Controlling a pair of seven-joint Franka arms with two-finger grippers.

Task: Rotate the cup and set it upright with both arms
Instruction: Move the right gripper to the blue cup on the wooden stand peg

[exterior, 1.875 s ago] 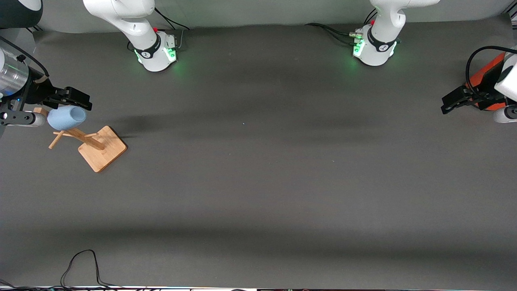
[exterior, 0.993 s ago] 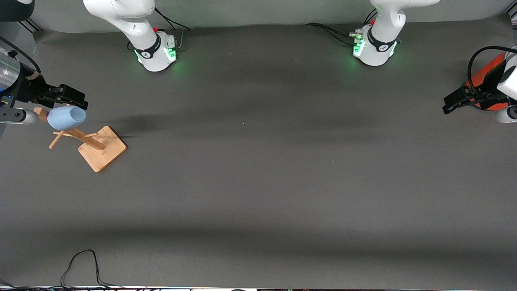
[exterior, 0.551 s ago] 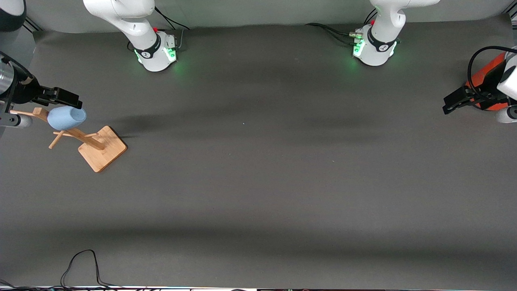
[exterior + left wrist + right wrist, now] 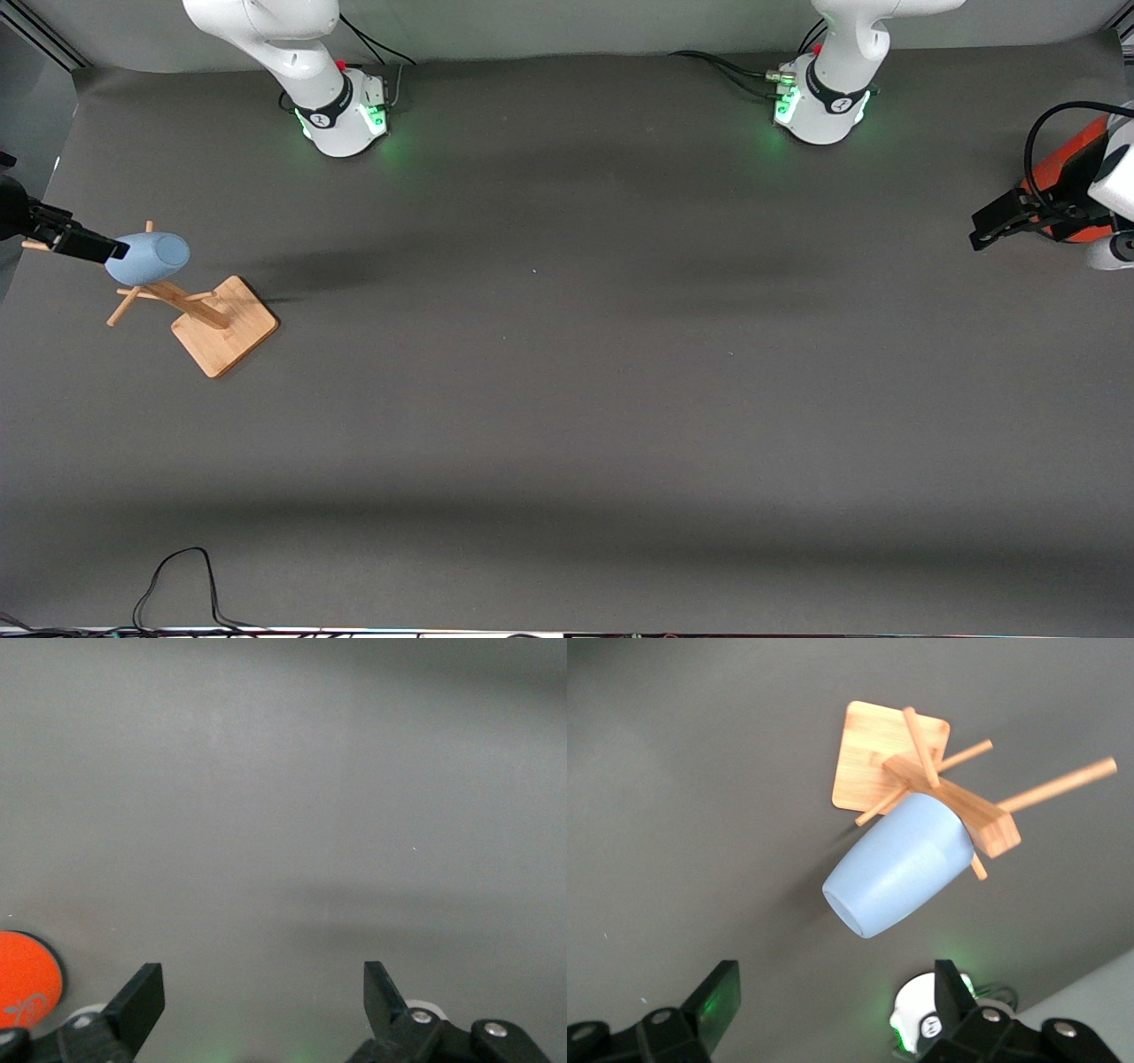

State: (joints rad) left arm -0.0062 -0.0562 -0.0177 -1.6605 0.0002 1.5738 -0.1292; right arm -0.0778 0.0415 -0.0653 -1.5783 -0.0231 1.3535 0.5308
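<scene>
Next, my right gripper grabs the light-blue cup by its closed base end to lift it off the wooden rack (image 4: 957, 797) and turn it upright.
The light-blue cup (image 4: 148, 258) hangs tipped on its side on a peg of a wooden rack (image 4: 224, 325), near the right arm's end of the table. In the right wrist view the cup (image 4: 895, 866) has its rim against the rack's post (image 4: 957, 806) and its closed base points out. My right gripper (image 4: 99, 250) is open and empty, up beside the rack's top, apart from the cup; its fingers (image 4: 716, 997) show with a wide gap. My left gripper (image 4: 997, 223) is open and empty at the left arm's end, and in its own view (image 4: 264, 997) it frames bare mat.
Something orange-red shows by the left gripper at the left arm's end; it also shows in the left wrist view (image 4: 27, 979). A black cable (image 4: 177, 576) loops at the table edge nearest the front camera. The mat (image 4: 567, 354) is dark grey.
My right gripper has drawn back from over the cup toward the table's edge at the right arm's end. The cup stays on the rack. The left arm has not moved.
</scene>
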